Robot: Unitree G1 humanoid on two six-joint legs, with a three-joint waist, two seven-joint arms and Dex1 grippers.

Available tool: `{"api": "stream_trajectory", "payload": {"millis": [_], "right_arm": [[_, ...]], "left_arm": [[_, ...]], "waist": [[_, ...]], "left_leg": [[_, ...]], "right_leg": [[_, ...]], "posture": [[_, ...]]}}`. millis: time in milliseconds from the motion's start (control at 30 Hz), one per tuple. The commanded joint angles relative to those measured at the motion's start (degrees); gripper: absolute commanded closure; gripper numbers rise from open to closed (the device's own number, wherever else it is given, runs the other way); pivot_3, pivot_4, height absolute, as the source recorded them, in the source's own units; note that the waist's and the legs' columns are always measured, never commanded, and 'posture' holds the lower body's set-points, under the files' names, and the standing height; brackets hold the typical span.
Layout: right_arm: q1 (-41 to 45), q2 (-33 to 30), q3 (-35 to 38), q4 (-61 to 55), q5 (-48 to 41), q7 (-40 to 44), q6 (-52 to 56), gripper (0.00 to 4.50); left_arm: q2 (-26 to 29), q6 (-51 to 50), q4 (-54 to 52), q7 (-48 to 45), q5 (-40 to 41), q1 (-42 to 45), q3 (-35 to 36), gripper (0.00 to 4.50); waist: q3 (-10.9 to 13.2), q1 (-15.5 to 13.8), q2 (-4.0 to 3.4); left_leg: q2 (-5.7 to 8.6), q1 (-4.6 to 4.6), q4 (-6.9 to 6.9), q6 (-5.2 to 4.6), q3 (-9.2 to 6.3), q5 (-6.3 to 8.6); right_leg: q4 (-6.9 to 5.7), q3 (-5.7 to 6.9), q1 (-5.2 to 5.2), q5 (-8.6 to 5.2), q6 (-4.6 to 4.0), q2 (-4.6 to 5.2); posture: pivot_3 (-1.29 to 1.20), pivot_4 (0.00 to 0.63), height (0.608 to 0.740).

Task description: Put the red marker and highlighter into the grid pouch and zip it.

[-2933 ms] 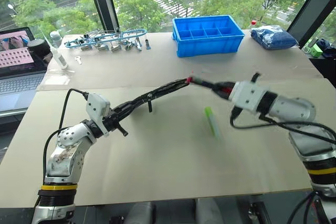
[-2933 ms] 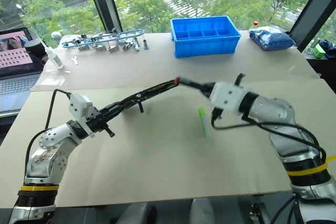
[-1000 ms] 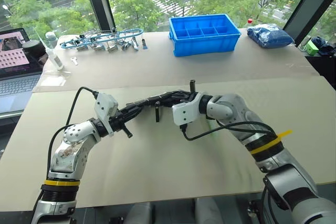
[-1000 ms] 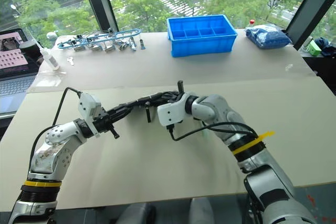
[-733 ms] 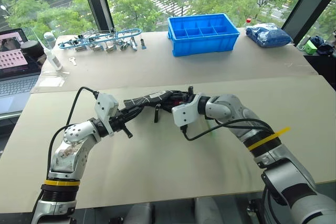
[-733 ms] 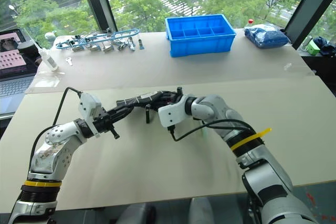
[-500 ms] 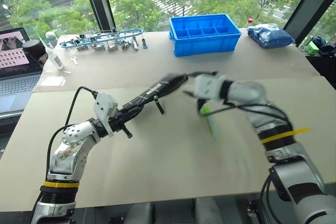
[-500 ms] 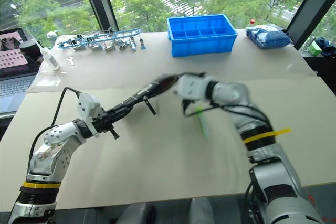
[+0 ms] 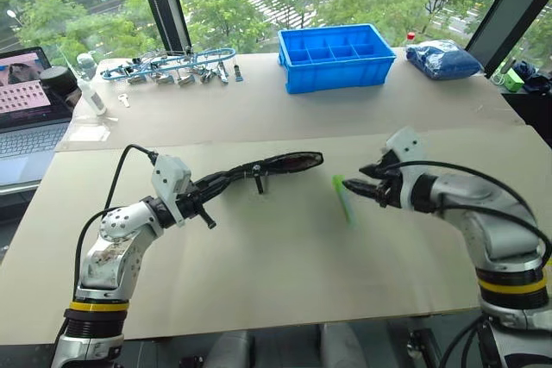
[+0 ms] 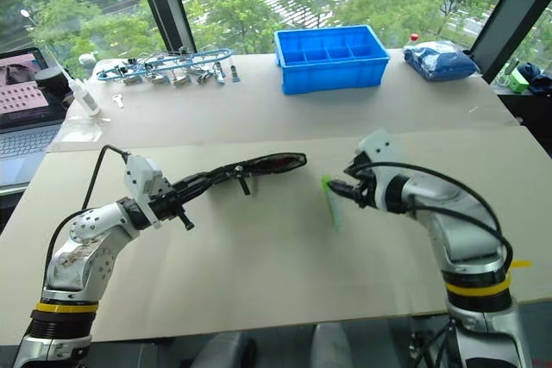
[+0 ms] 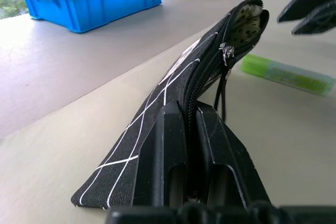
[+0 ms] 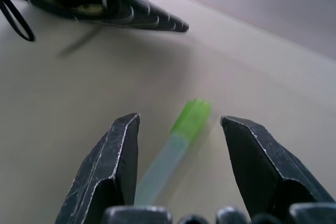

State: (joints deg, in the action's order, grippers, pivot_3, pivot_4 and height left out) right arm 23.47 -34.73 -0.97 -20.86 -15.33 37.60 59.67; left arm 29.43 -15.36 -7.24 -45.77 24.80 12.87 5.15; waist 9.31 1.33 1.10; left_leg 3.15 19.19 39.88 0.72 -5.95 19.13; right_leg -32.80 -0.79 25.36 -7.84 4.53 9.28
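Note:
My right gripper should go down before it closes on the highlighter (image 9: 344, 199). Its fingers are above the highlighter and would miss the highlighter if they closed now.
My left gripper (image 9: 210, 189) is shut on the near end of the grid pouch (image 9: 274, 163), a black case with white grid lines held off the table. In the left wrist view its fingers (image 11: 170, 150) pinch the pouch (image 11: 184, 85) edge-on. The far end gapes open, showing a spotted lining, and a zipper pull (image 11: 227, 53) hangs there. The highlighter (image 9: 344, 199), pale with a green cap, lies on the table to the right of the pouch's open end. My right gripper (image 9: 358, 180) hovers open just above its cap end, with a finger on either side of the highlighter (image 12: 169, 153). The red marker is hidden.
A blue compartment bin (image 9: 338, 56) stands at the back, with a blue bag (image 9: 442, 58) to its right. Metal tools (image 9: 172, 66) and a small bottle (image 9: 90, 90) lie at the back left. A laptop (image 9: 30, 105) sits at the far left.
My right gripper has pulled away from the pouch's open end, swung right and down, rolled over and opened above the highlighter. The left gripper has stayed still with the pouch.

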Motion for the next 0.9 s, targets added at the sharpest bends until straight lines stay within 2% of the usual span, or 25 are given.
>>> {"api": "stream_trajectory", "payload": {"millis": [33,167,467,700,800,900], "right_arm": [[-1.31,0.85,-1.66,-3.87,1.04,-4.42,2.55,1.73],[-2.03,1.73,-3.3,-3.57,1.69,-6.86,2.81,1.73],[-3.57,-3.96,-10.69,-3.18,7.29,-7.4,-4.19,1.73],[-4.65,-4.6,-13.75,-3.72,8.85,-6.94,-5.62,1.73],[-5.27,-4.67,-14.17,-3.7,9.03,-6.42,-6.1,2.43],[-5.48,-4.53,-13.87,-4.13,8.0,-5.33,-5.32,3.42]], "left_arm": [[0.09,0.27,-0.99,-0.08,0.29,0.73,0.4,4.5],[0.09,0.23,-1.44,0.08,0.38,0.09,0.52,4.5],[0.33,-0.21,-2.59,0.75,0.61,-0.51,1.05,4.5],[0.49,-0.4,-3.27,1.18,0.63,-1.07,1.22,4.5],[0.52,-0.46,-3.39,1.33,0.67,-1.18,1.23,4.5],[0.57,-0.53,-3.38,1.43,0.77,-1.13,1.27,4.5]], "waist": [[0.0,-0.25,0.0],[0.0,-0.39,0.0],[0.0,-0.46,0.0],[-0.01,-0.48,0.02],[-0.01,-0.48,0.02],[-0.02,-0.49,0.04]], "left_leg": [[0.01,0.0,0.0,0.02,0.0,-0.01],[0.02,0.01,0.0,0.21,0.0,-0.12],[0.01,-0.03,0.0,0.19,-0.01,-0.1],[0.0,-0.08,0.0,0.18,-0.01,-0.1],[-0.01,-0.09,-0.01,0.17,-0.01,-0.1],[0.0,-0.1,0.0,0.16,-0.01,-0.09]], "right_leg": [[0.01,0.0,0.0,0.0,0.0,0.0],[0.04,0.0,-0.01,0.0,0.0,0.01],[0.06,0.02,-0.06,0.0,0.01,0.01],[0.06,0.03,-0.13,0.0,0.01,0.0],[0.07,0.03,-0.13,0.0,0.01,0.0],[0.07,0.03,-0.16,0.0,0.01,0.0]], "posture": [[0.0,0.15,0.74],[0.0,0.15,0.74],[0.0,0.15,0.74],[0.0,0.15,0.74],[0.0,0.15,0.74],[0.0,0.15,0.74]]}}
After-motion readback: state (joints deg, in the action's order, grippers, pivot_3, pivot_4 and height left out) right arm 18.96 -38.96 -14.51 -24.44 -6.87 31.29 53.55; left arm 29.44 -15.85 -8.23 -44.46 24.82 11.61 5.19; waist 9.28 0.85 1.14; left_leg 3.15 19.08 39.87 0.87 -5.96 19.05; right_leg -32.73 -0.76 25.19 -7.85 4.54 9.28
